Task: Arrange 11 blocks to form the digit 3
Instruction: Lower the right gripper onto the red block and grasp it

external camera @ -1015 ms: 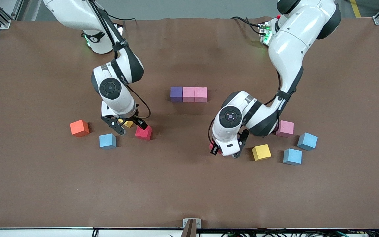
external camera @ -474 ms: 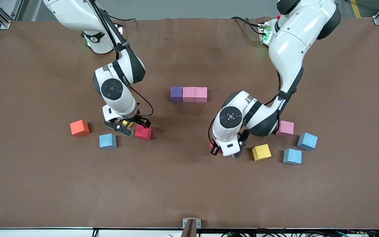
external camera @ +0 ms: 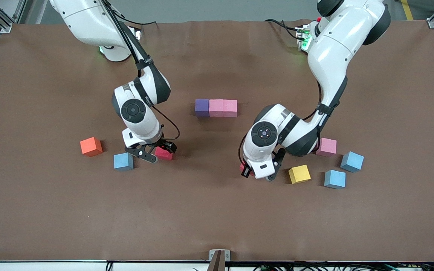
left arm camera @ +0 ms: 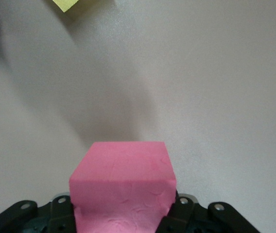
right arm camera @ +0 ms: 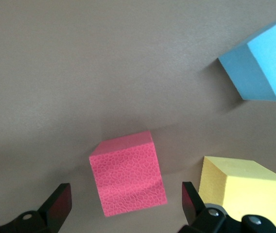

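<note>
Next, the right gripper grabs the red block it is straddling by its two opposite sides to extend the pink row [external camera: 223, 108] into the digit 3.
Mid-table, a purple block [external camera: 202, 107] and two pink blocks [external camera: 216, 107] [external camera: 230, 107] form a row. My left gripper [external camera: 258, 172] [left arm camera: 123, 213] is shut on a red block [external camera: 242, 166] [left arm camera: 123, 179], held low beside a yellow block [external camera: 299, 174]. Toward the right arm's end, my right gripper [external camera: 156, 151] [right arm camera: 126, 201] stands open, straddling another red block [external camera: 163, 153] [right arm camera: 128, 179] with gaps on both sides. A yellow block [right arm camera: 245, 189] sits close to that red one, hidden by the arm in the front view.
Loose near the right gripper are an orange block [external camera: 91, 146] and a blue block [external camera: 123, 161] [right arm camera: 264, 63]. By the left arm lie a pink block [external camera: 326, 146] and two blue blocks [external camera: 352, 161] [external camera: 334, 178].
My right gripper has swung toward the front camera and come down around the red block, now covering the yellow block. The left arm has not moved.
</note>
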Robot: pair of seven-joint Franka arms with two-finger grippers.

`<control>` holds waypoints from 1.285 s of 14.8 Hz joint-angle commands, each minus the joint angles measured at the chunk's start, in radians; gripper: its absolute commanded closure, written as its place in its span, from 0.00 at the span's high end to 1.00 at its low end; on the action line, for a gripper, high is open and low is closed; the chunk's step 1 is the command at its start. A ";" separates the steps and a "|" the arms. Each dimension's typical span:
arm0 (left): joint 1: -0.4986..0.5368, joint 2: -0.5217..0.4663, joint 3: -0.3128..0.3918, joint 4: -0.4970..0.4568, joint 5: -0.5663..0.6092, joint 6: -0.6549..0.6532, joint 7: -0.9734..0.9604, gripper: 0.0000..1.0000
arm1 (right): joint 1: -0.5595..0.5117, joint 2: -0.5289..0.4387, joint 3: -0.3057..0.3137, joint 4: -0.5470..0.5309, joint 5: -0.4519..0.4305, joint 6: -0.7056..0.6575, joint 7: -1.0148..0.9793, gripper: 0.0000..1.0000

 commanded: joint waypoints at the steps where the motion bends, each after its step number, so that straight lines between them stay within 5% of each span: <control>1: -0.001 -0.008 0.003 -0.008 0.018 0.008 0.005 0.42 | -0.022 0.012 0.016 0.014 0.018 0.006 -0.055 1.00; 13: -0.003 -0.008 0.003 -0.008 0.018 0.008 0.004 0.42 | -0.015 0.058 0.015 -0.027 0.015 0.073 -0.105 0.99; 15: -0.003 -0.008 0.003 -0.008 0.018 0.008 0.004 0.42 | -0.016 0.056 0.015 -0.033 0.013 0.073 -0.110 0.92; 19: -0.001 -0.011 0.001 -0.008 0.017 0.008 0.002 0.43 | -0.021 0.045 0.015 -0.041 0.013 0.073 -0.162 0.58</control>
